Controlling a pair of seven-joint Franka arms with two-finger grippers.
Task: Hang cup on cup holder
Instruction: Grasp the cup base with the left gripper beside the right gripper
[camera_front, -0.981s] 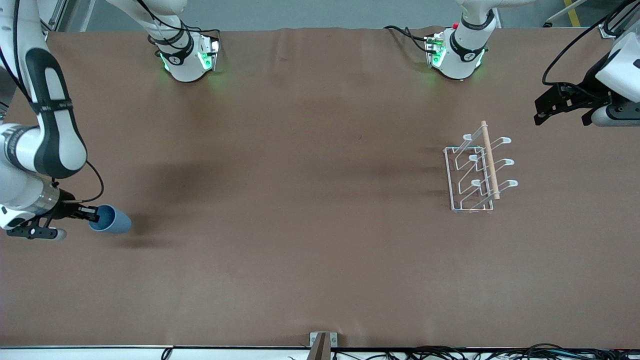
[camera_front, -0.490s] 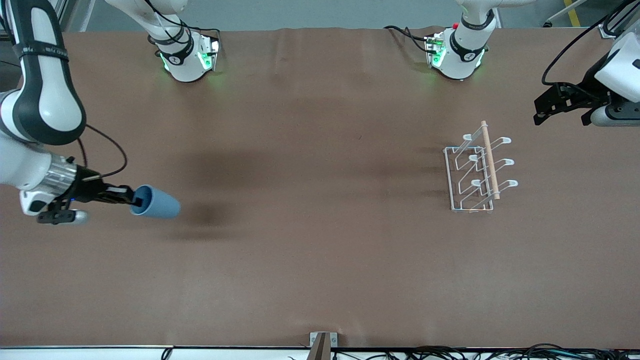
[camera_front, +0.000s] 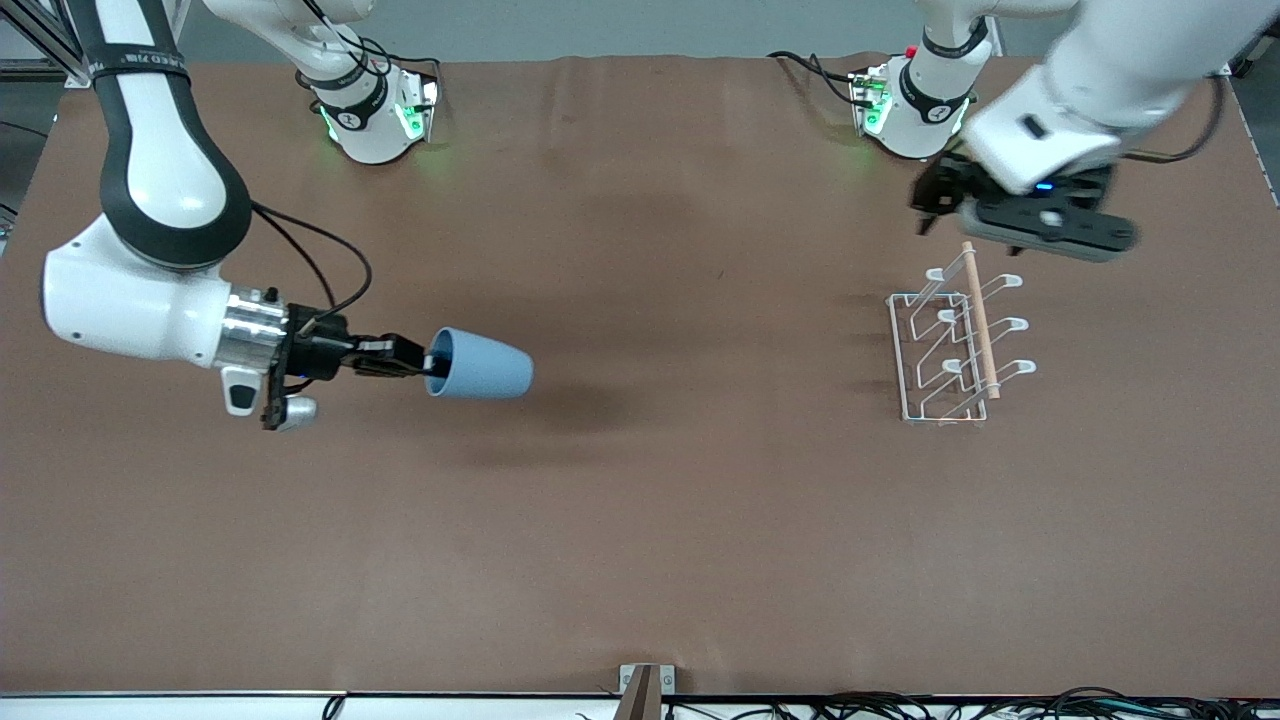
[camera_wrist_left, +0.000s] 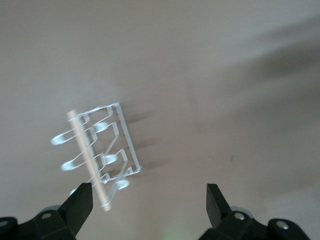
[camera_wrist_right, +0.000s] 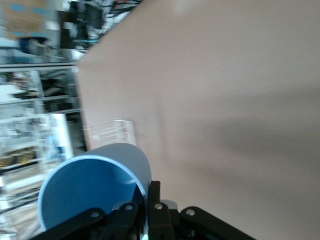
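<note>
My left gripper will grab the cup by its closed base next, so that the cup's opening stays free to go onto the cup holder (camera_front: 948, 345).
The light blue cup (camera_front: 480, 366) lies on its side in the air over the table, toward the right arm's end, its mouth facing my right gripper (camera_front: 426, 362). The right gripper is shut on the cup's rim, one finger inside and one outside; this shows in the right wrist view, with the cup (camera_wrist_right: 95, 186) in that gripper (camera_wrist_right: 148, 200). The white wire cup holder (camera_front: 948, 345) with its wooden rod stands toward the left arm's end. My left gripper (camera_front: 932, 196) hovers open and empty over the table, beside the rack's end nearest the robot bases. The left wrist view shows the open gripper (camera_wrist_left: 148, 201) and the rack (camera_wrist_left: 100, 150).
The two robot bases (camera_front: 375, 110) (camera_front: 915, 105) stand along the table's back edge. A small metal bracket (camera_front: 645, 685) and cables lie at the front edge. The rack also shows faintly in the right wrist view (camera_wrist_right: 111, 131).
The right arm has lifted the cup and carried it from the table's end toward the middle. The left arm has swung in from the table's end to beside the rack.
</note>
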